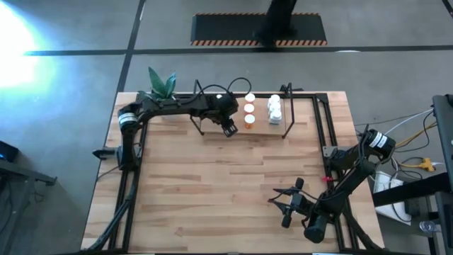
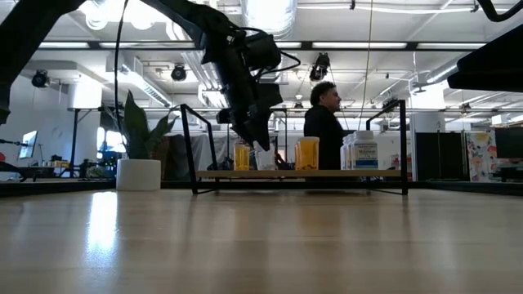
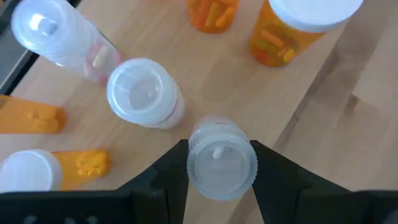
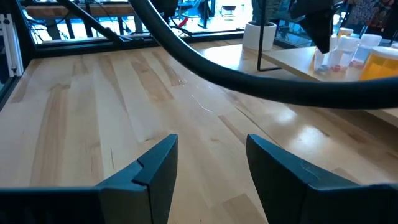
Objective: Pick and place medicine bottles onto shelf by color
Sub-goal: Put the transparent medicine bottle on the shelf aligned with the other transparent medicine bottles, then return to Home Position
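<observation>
The clear bottle is upright on the shelf board, with its cap level with its neighbour's. My left gripper should open now, and the bottle would stay standing.
The shelf [image 1: 262, 129] stands at the table's far middle, a pale board in black wire. On it stand orange bottles [image 1: 249, 120] and white bottles [image 1: 274, 108]. My left gripper [image 1: 228, 129] is over the shelf's left part, shut on a clear bottle with a whitish cap [image 3: 221, 160]. Two more clear bottles [image 3: 143, 93] and several orange ones [image 3: 289, 34] stand around it on the board [image 3: 236, 74]. My right gripper [image 1: 287, 202] is open and empty, low over the table's near right part; its wrist view [image 4: 208, 165] shows only bare tabletop between the fingers. My left gripper pinches the clear bottle between its two fingers [image 3: 169, 167], one on each side of the body just under the cap [image 3: 221, 180]. The fingers come from above, pointing down. The bottle is upright, cap up, near the board's edge [image 2: 266, 160]; whether its base touches the board I cannot tell.
A white pot with a green plant [image 1: 161, 85] stands at the far left, beside the shelf. Black wire uprights [image 2: 193, 147] frame the shelf. A black frame rail [image 1: 327, 134] runs along the table's right side. A person [image 2: 327, 122] stands in the room behind.
</observation>
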